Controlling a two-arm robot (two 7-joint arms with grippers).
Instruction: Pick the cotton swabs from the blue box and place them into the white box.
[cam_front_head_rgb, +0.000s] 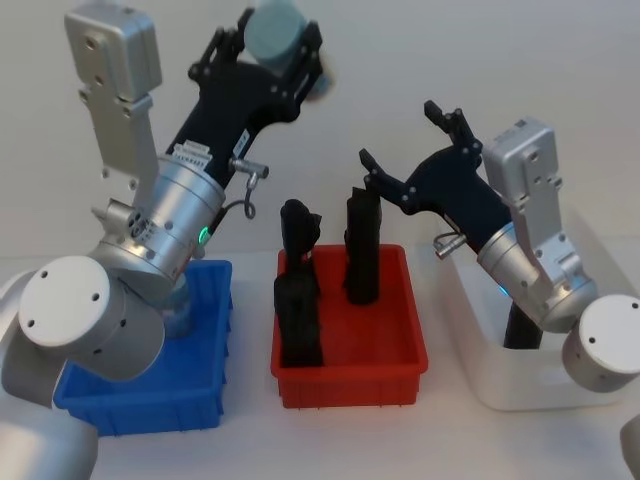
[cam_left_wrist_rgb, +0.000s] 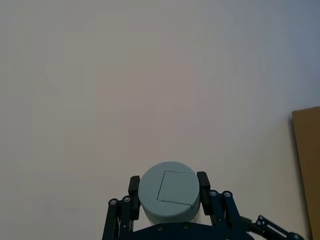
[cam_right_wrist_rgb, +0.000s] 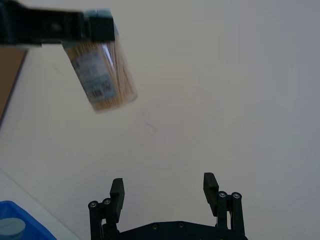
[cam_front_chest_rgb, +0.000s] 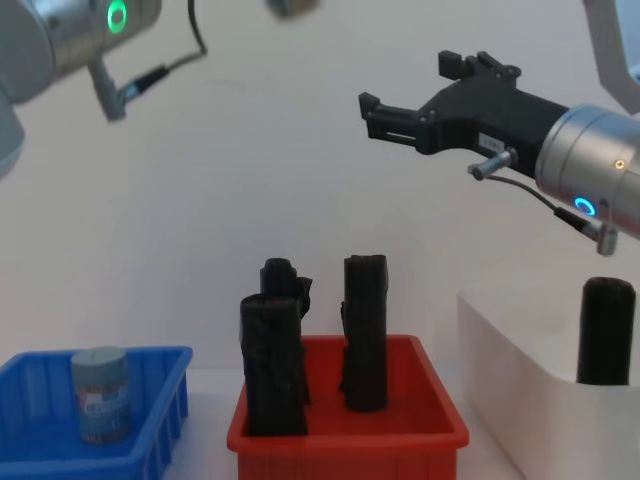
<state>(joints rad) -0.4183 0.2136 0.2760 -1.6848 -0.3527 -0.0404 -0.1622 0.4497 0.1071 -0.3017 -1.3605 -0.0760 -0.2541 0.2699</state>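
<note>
I will grab the tub with my right gripper by its free lower end, because the fingertips of my left gripper are wrapped around the tub's lid.
My left gripper is raised high above the table, shut on a cotton swab tub with a pale grey-blue lid. The right wrist view shows that tub from the side, with its printed label. Another tub stands upright in the blue box, which lies at the front left under my left arm. The white box stands at the right. My right gripper hovers above the gap between the red bin and the white box, open and holding nothing.
A red bin in the middle holds three upright black rolls. One more black roll stands inside the white box. A brown board lies off to one side.
</note>
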